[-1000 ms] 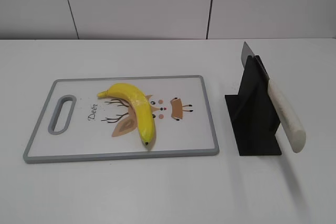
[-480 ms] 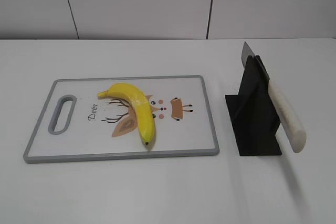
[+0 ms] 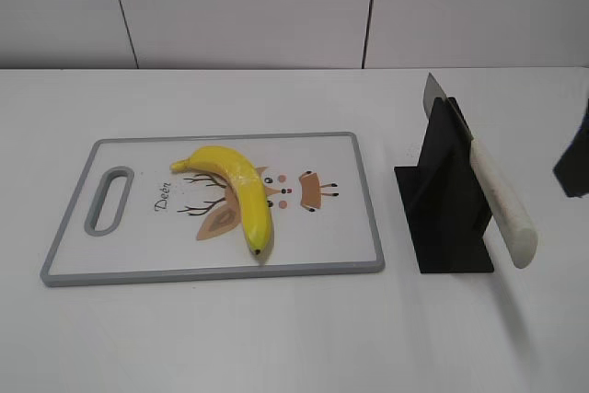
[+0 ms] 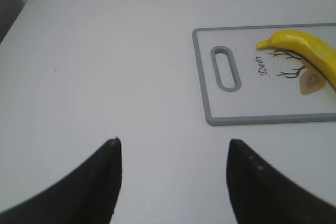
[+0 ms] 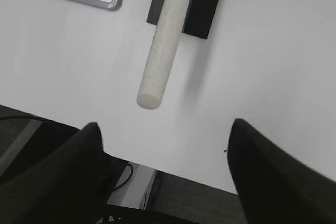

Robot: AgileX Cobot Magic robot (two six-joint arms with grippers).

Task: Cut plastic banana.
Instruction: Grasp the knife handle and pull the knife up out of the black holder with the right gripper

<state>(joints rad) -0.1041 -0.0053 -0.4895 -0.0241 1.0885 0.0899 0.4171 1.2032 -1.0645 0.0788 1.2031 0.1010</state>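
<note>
The right gripper grabs the knife by its white handle (image 3: 502,202) next, since the handle sticks out freely and the knife's blade (image 3: 436,97) sits against the black stand.
A yellow plastic banana (image 3: 236,192) lies on a white cutting board (image 3: 359,227) with a grey rim and a deer drawing; both also show in the left wrist view, the banana (image 4: 307,52) and the board (image 4: 252,119). A knife with a white handle (image 3: 502,202) rests slanted in a black stand (image 3: 442,200). In the right wrist view the handle (image 5: 163,45) points toward my open, empty right gripper (image 5: 164,124). The right gripper shows at the right edge of the exterior view (image 3: 576,165). My left gripper (image 4: 173,141) is open and empty over bare table, left of the board.
The white table's front edge (image 5: 173,174) lies under the right gripper, with cables and floor below. A white panelled wall (image 3: 276,6) stands behind the table.
The right gripper has come into the exterior view at the right edge, beside the knife stand. Banana, board and knife have not moved.
</note>
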